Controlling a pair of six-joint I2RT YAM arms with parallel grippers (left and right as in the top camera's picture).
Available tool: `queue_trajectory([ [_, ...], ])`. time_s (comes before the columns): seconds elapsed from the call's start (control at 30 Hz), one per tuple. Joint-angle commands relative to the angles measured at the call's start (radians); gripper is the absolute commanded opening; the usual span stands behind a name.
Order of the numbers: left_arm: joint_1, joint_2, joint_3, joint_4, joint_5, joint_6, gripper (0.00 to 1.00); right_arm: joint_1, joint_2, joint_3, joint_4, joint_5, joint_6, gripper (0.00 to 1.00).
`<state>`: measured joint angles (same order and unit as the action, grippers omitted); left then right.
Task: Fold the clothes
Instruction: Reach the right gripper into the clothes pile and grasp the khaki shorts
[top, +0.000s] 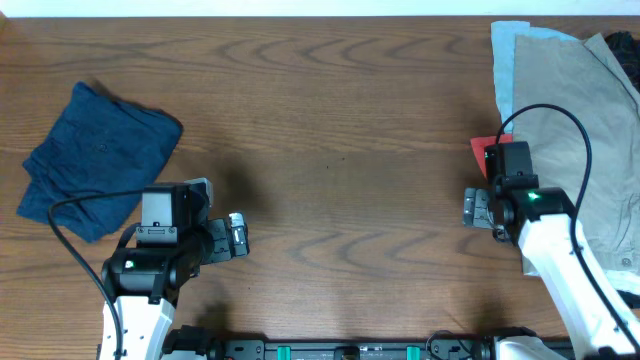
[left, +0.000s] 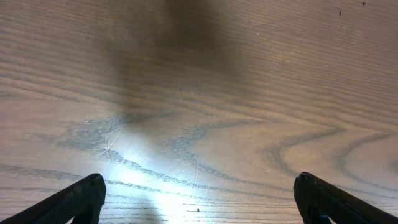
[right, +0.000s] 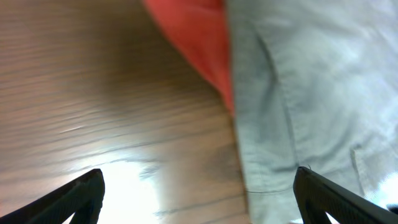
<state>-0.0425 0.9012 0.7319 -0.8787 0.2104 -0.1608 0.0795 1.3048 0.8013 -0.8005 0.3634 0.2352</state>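
Observation:
The khaki-beige shorts (top: 585, 140) should be grabbed next by my right gripper at the side edge facing the empty wood, to draw the shorts out for folding. The red piece should stay where it is.
Khaki-beige shorts (top: 585, 140) lie in a pile at the right edge of the table, on a light-blue piece (top: 505, 50), a red piece (top: 484, 148) and a black piece (top: 625, 45). A folded navy garment (top: 95, 155) lies at the far left. My right gripper (top: 478, 210) is open and empty at the pile's left edge; in the right wrist view (right: 198, 198) its fingers straddle the shorts' hem (right: 311, 93), with the red piece (right: 199, 43) above. My left gripper (top: 238, 238) is open and empty over bare wood, also in the left wrist view (left: 199, 202).
The wooden table (top: 340, 130) runs between the two arms. The pile runs out of the picture at the right. Black cables loop from both arms. The arm bases stand at the front edge.

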Motion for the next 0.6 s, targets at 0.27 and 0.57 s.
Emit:
queue_trajectory([
  [0.27,0.004,0.009,0.020,0.000,0.011,-0.009,0.98,-0.138,0.213,0.014,0.030,0.158,0.087,0.87],
  [0.57,0.004,0.009,0.020,0.001,0.011,-0.009,0.98,-0.147,0.285,0.014,0.042,0.169,0.087,0.38],
])
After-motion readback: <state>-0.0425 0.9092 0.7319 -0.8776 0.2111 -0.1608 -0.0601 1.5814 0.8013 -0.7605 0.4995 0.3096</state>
